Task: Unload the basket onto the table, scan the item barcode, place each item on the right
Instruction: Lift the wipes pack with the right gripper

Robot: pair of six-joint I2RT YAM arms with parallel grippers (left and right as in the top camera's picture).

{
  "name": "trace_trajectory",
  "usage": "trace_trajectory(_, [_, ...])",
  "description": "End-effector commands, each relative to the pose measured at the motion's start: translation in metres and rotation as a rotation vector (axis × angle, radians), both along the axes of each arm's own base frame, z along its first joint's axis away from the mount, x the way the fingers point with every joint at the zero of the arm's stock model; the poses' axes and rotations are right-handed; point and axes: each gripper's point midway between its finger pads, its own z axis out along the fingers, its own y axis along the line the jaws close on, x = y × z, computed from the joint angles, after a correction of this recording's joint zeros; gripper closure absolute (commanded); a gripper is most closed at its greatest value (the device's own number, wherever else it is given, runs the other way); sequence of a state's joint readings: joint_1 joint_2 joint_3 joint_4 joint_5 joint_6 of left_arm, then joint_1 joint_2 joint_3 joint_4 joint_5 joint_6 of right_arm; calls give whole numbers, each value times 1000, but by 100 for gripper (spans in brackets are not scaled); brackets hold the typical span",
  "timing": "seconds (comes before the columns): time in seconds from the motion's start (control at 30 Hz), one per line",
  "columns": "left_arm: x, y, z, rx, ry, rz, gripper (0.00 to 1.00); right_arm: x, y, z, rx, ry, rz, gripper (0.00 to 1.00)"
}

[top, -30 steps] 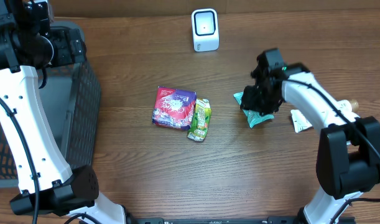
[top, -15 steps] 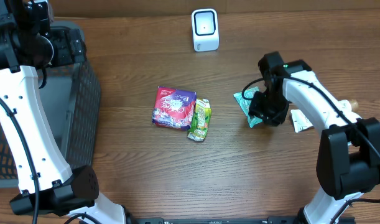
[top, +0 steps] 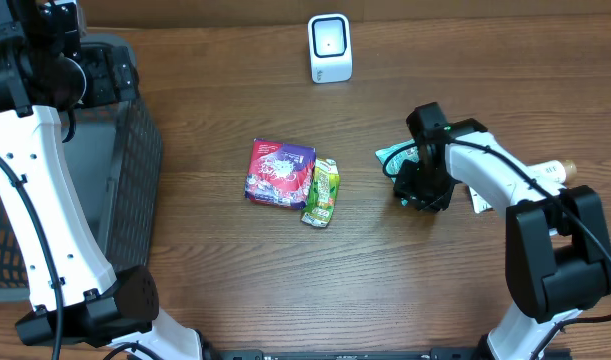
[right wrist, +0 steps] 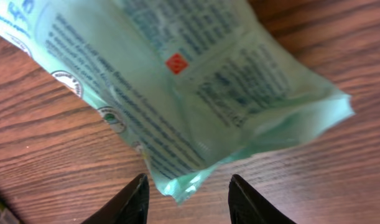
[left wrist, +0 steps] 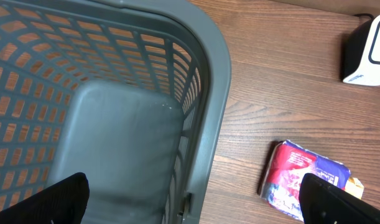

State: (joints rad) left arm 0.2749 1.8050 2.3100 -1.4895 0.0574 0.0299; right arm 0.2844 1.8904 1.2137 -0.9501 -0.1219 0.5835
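Observation:
Next, my right gripper grabs the pale teal packet [right wrist: 177,81] by its near corner [right wrist: 181,183], to leave the packet's printed side uncovered for barcode scanning.
A pale teal packet [right wrist: 177,81] with small print lies flat on the wooden table, right of centre; only its far corner [top: 393,156] shows in the overhead view. My right gripper [right wrist: 188,202] is open just above the packet's near corner, which pokes between the fingers without touching either one. From above, the right gripper [top: 417,190] covers most of the packet. The white barcode scanner [top: 330,47] stands at the far edge. My left gripper [left wrist: 196,202] is wide open with nothing in it, hovering over the basket's rim.
A grey mesh basket [top: 135,160] fills the left side. A pink-and-purple packet [top: 280,172] and a green soft packet [top: 322,192] lie side by side mid-table. A small white item [top: 480,195] lies right of the right arm.
My right gripper has slid along the teal packet toward its near end and dropped lower over it. The left arm and the other items have not moved.

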Motion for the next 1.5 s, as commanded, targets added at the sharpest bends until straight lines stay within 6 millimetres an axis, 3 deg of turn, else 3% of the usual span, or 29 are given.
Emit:
trace_trajectory(0.0, [0, -6, 3, 3, -11, -28, 1, 1, -14, -1, -88, -36, 23, 57])
trace_trajectory(0.3, [0, -6, 3, 3, -11, -28, 1, 13, -53, 1, -249, -83, -15, 56])
trace_trajectory(0.5, [0, -6, 3, 3, -11, -28, 0, 23, -55, 5, -205, -96, -12, 57])
trace_trajectory(0.73, [0, -6, 3, 2, -11, -28, 0, 42, -20, 45, 107, -143, 91, 53])
trace_trajectory(0.9, [0, -6, 3, 2, -11, -28, 1, 53, -39, 69, 138, -210, 65, 46])
trace_trajectory(1.07, [0, -6, 3, 2, -11, -29, 0, 60, -55, 60, 186, -237, 104, 35])
trace_trajectory(1.2, [0, -6, 3, 2, -11, -28, 1, 59, -48, 42, 282, -234, 128, 34])
trace_trajectory(1.47, [1, -6, 3, 2, -10, -29, 1, 60, -46, 14, 299, -232, 147, 34])
